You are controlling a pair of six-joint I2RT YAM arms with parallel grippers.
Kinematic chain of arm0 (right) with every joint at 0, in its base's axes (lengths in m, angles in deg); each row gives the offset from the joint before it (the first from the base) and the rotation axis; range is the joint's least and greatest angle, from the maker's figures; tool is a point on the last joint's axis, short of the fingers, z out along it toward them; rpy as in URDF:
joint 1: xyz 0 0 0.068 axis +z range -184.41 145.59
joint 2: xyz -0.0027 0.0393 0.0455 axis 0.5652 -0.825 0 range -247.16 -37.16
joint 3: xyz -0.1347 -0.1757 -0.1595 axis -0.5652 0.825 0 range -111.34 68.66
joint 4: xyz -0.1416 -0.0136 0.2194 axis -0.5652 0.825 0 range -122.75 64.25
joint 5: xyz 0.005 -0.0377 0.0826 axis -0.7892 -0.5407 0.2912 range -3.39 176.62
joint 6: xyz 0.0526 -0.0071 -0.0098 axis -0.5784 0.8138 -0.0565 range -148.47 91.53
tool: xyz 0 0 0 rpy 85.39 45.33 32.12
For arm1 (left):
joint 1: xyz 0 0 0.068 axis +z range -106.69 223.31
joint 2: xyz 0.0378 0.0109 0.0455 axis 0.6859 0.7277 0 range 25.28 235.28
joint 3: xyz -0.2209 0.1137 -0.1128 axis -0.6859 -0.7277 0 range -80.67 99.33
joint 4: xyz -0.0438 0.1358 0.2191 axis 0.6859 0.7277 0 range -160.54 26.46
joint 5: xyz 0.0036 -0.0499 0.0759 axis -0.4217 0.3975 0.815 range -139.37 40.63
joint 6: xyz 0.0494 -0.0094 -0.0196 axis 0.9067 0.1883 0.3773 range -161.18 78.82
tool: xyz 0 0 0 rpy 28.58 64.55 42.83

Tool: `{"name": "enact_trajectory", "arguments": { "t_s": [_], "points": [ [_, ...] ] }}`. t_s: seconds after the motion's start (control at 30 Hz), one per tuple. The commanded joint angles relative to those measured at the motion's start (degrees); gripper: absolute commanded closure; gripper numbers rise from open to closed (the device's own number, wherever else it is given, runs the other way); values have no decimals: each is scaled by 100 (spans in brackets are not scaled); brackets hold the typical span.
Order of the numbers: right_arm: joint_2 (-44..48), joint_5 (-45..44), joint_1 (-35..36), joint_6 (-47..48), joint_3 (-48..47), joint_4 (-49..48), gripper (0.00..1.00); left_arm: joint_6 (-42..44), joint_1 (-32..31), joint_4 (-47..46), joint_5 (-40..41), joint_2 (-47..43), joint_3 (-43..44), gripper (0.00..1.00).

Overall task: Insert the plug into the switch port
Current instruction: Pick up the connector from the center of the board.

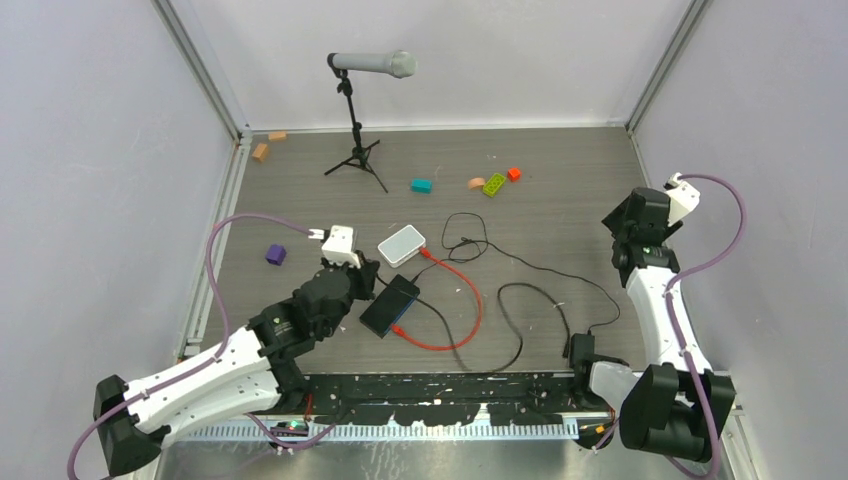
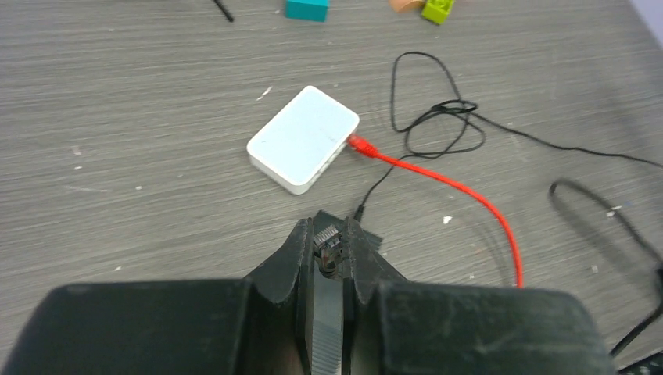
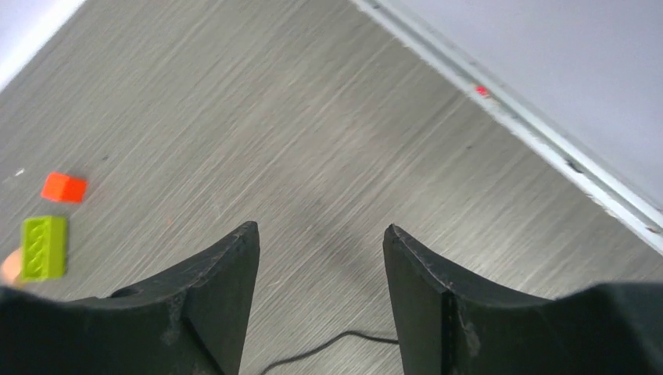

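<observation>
The right gripper grabs the plug behind its clear tip (image 1: 379, 279) next, at the plug's cable end, so the tip stays free to hand over.
In the left wrist view my left gripper (image 2: 330, 234) is shut on the plug (image 2: 329, 241), whose clear tip shows between the fingertips. Its black cable (image 1: 470, 300) loops over the table to the right. Just beyond the fingertips lies a corner of the flat black box (image 2: 374, 238), which sits to the right of the left gripper (image 1: 368, 278) in the top view. I cannot make out the switch port on the black box (image 1: 390, 305). My right gripper (image 3: 320, 230) hangs open over bare table at the far right, holding nothing.
A white box (image 1: 402, 244) lies just beyond the black box with the red cable plugged into it. Black cable loops (image 1: 520, 300) spread across the middle. A microphone stand (image 1: 357, 130) and small bricks (image 1: 494, 184) stand at the back, and a purple block (image 1: 276, 255) lies left.
</observation>
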Motion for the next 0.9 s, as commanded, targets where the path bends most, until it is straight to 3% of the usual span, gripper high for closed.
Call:
{"name": "enact_trajectory", "arguments": {
  "t_s": [0.0,0.17,0.33,0.47,0.63,0.87],
  "points": [
    [562,1212,-29,116,-318,-165,34,-212,-15,-1087,-284,45,72,100],
    [1149,2539,533,37,-506,-252,33,119,-21,-1349,-691,-72,40,100],
    [1530,2678,2577,545,-719,132,33,498,-14,-1750,-1381,-180,-74,100],
    [2023,3222,3914,507,-204,-187,33,595,-13,-1857,-2066,-346,-97,100],
    [2624,4570,5050,338,712,-1280,33,536,-13,-1979,-2907,-523,-85,100],
    [2434,5383,5503,-420,1717,-3793,31,468,-12,-2679,-3942,-579,-248,100]
  ]
}}
